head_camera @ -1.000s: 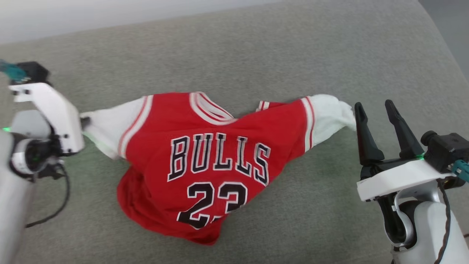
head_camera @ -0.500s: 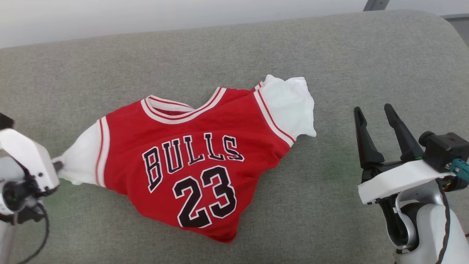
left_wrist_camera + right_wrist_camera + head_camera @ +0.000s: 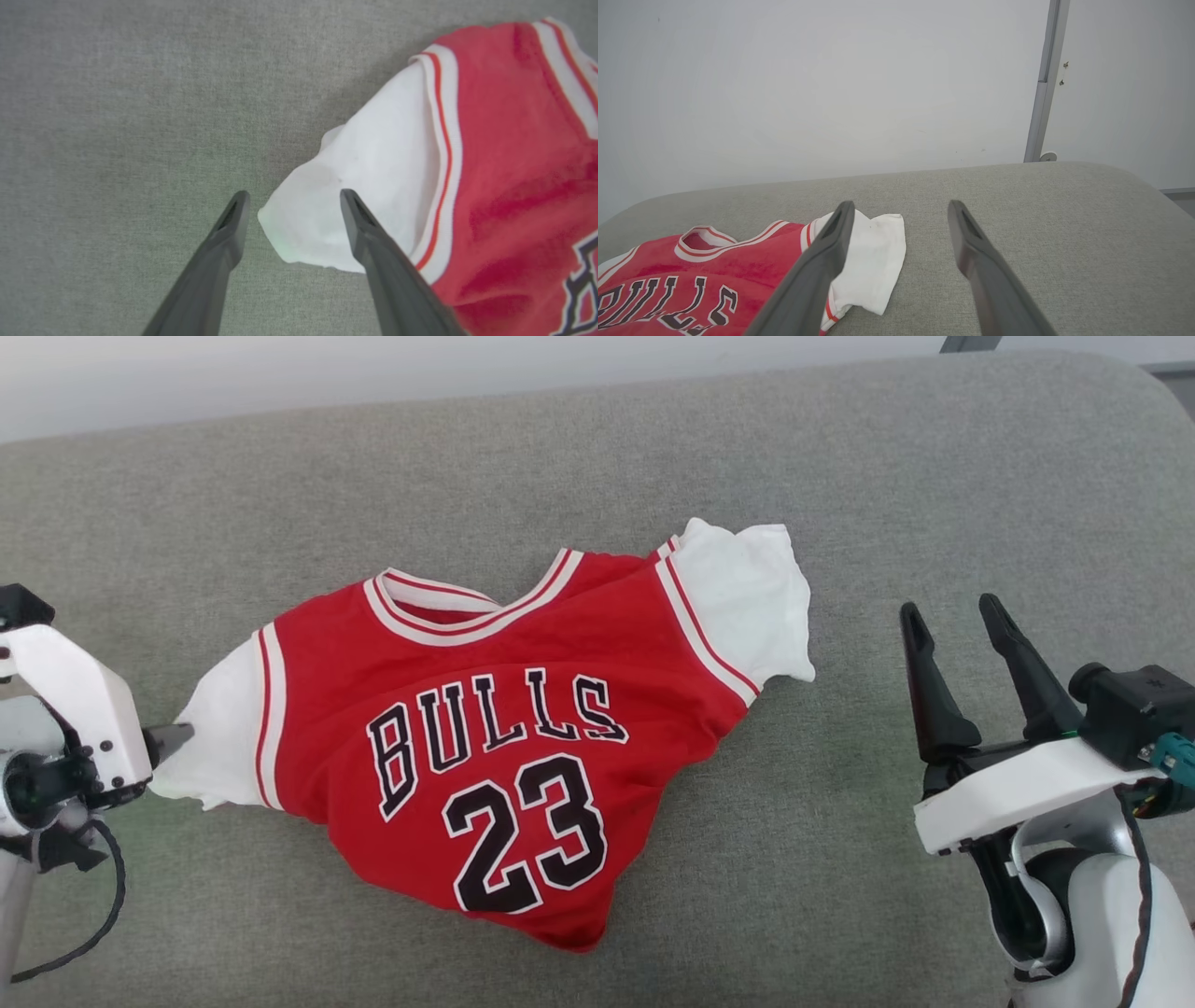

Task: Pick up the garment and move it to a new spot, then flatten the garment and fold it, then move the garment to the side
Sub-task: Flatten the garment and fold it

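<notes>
My left gripper should pinch the white sleeve next by its loose cuff end (image 3: 179,756), because the jersey's red body (image 3: 504,728) is still bunched up and needs to be pulled out flat.
The garment (image 3: 504,737), a red "BULLS 23" jersey with white sleeves, lies face up and a little rumpled on the grey cushion (image 3: 840,476). My left gripper (image 3: 293,193) is open at its left end. The tip of the white left sleeve (image 3: 373,177) lies loose between and under the two fingers, unpinched. In the head view one dark fingertip (image 3: 173,739) pokes out beside that sleeve. My right gripper (image 3: 952,621) stands open and empty to the right of the garment, clear of the other white sleeve (image 3: 747,597). The right wrist view shows the garment (image 3: 691,280) at lower left.
The cushion spreads wide around the garment, with bare fabric in front, behind and to the right. Its rounded right corner (image 3: 1158,392) drops off at the upper right. A white wall (image 3: 831,93) and a grey metal post (image 3: 1045,79) stand behind it.
The left gripper, shut on the left sleeve and drawing the garment leftward a second ago, has opened and let the sleeve go. The garment has settled flatter. The right gripper stayed put.
</notes>
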Tool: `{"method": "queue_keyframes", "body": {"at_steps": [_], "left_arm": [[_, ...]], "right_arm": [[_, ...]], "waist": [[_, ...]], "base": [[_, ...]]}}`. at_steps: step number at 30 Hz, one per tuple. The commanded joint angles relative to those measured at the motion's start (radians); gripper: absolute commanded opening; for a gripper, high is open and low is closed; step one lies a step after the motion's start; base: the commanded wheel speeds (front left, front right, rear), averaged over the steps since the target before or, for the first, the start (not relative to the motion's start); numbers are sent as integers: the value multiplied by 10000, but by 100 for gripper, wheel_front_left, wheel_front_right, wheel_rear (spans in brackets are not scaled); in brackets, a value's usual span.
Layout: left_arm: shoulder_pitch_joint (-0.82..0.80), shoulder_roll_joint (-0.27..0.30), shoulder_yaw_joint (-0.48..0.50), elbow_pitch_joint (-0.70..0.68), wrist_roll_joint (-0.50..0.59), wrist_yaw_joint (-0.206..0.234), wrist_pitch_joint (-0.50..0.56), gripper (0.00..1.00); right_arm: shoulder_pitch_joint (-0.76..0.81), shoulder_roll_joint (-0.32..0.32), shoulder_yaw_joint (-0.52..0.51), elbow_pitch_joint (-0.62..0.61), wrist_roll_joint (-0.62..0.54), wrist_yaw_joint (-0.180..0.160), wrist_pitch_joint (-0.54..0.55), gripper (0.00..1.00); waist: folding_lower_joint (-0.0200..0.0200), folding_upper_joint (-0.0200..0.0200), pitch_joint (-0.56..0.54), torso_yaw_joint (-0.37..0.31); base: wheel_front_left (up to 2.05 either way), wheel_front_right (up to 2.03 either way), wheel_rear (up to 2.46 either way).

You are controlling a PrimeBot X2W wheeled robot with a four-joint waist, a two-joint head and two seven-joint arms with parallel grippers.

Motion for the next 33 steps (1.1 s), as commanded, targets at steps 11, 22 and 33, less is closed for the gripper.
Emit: {"method": "queue_keyframes", "body": {"at_steps": [11, 22, 33], "left_arm": [[-619, -353, -332, 1769, 90, 128, 403, 100], [-905, -1645, -524, 2543, -539, -166, 985, 0], [-1788, -2107, -744, 2481, -284, -540, 308, 0]], "right_arm": [[-201, -14, 116, -363, -45, -5, 492, 100], [-905, -545, 699, -97, 255, -5, 1822, 100], [-3689, -1872, 1316, 2243, 827, -5, 3845, 100]], "waist": [[0, 0, 714, -202], [0, 0, 1081, 91], [0, 0, 1532, 941]], "base": [[0, 0, 0], [0, 0, 0], [0, 0, 0]]}}
